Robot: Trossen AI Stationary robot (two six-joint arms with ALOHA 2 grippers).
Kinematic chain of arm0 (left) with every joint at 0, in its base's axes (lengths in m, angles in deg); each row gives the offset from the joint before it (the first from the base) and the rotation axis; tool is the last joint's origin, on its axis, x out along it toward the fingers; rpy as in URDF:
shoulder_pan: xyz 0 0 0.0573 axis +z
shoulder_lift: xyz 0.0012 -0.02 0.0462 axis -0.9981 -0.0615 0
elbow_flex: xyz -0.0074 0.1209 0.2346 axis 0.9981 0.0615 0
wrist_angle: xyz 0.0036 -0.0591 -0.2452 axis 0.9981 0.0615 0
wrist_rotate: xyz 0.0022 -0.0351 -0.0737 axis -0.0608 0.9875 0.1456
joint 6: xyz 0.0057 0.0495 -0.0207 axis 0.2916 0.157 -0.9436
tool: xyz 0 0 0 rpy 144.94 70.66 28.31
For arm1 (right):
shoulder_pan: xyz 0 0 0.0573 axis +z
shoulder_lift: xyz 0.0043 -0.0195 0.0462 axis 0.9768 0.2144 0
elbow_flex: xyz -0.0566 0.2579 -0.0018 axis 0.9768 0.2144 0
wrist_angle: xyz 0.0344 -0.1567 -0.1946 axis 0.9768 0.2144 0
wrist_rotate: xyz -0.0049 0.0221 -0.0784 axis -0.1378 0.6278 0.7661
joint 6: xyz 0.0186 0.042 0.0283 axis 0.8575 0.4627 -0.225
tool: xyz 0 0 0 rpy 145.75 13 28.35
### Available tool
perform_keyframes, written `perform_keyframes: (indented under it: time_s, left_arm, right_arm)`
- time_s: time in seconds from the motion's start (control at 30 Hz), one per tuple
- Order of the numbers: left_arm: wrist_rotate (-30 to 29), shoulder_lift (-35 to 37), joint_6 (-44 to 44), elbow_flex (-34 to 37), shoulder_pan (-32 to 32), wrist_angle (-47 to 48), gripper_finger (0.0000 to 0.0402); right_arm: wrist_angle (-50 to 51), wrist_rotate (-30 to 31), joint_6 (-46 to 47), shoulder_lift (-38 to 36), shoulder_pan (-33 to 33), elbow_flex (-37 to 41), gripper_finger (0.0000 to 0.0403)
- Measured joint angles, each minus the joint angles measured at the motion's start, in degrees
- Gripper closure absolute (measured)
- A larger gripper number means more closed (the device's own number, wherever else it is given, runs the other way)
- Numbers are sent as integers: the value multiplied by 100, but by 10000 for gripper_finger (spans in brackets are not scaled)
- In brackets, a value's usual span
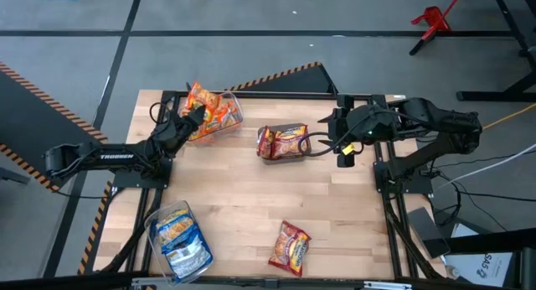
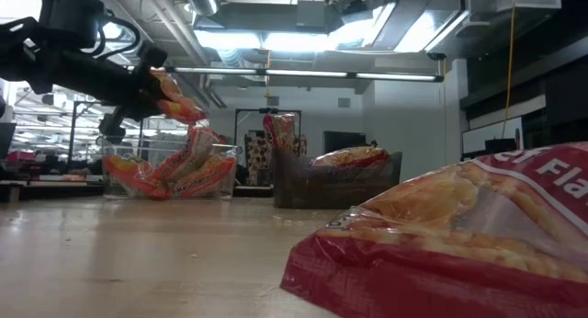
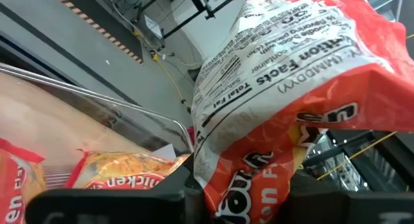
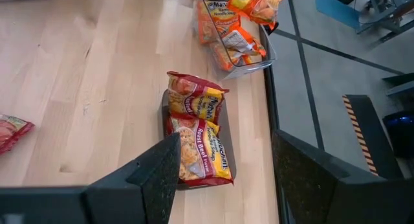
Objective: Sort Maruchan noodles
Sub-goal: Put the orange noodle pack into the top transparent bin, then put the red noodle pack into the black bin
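Observation:
The orange packet's lower end is just above the packets in the clear bin and the packet would drop onto them, so it is time for my left gripper to release it now.
My left gripper (image 1: 193,116) is shut on an orange Maruchan noodle packet (image 3: 291,88), which it carries over the clear bin (image 1: 228,121) at the table's far left. That bin holds several orange packets (image 2: 170,171) leaning on one another. My right gripper (image 4: 223,179) hangs open above the table, right of a middle bin (image 1: 280,142) with red packets (image 4: 197,127). A loose red packet (image 1: 289,246) lies flat near the front edge. Blue-and-white packets fill a bin (image 1: 177,240) at the near left. My left gripper pinches the orange packet by one end (image 3: 259,191) between its two fingers. The fingers come about level from the table's left side. The packet sticks out past them, tilted, lifted clear above the packets in the bin (image 2: 175,97).
Bare wooden table (image 1: 226,189) lies between the three bins and the loose red packet. Black frame rails (image 1: 389,206) run along the table's edges. The red packet fills the foreground of the low view (image 2: 459,235).

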Motion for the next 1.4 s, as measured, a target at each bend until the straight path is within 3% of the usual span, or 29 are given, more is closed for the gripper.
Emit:
perform_keyframes:
  time_s: [0.13,0.37,0.67,0.97,1.4]
  left_arm:
    - [11,0,349,0,0,5,328]
    - [306,0,973,0,-5,-234,273]
    - [582,0,1211,-2,-7,-349,239]
    - [133,153,1875,-7,0,-841,234]
    - [406,423,2378,-7,-7,-889,234]
  right_arm:
    - [0,-2,0,0,0,0,175]
    - [0,-359,1,0,0,0,175]
    - [-4,-498,-2,0,0,0,175]
    - [2,-707,43,0,0,0,175]
    - [2,-748,42,0,0,0,175]
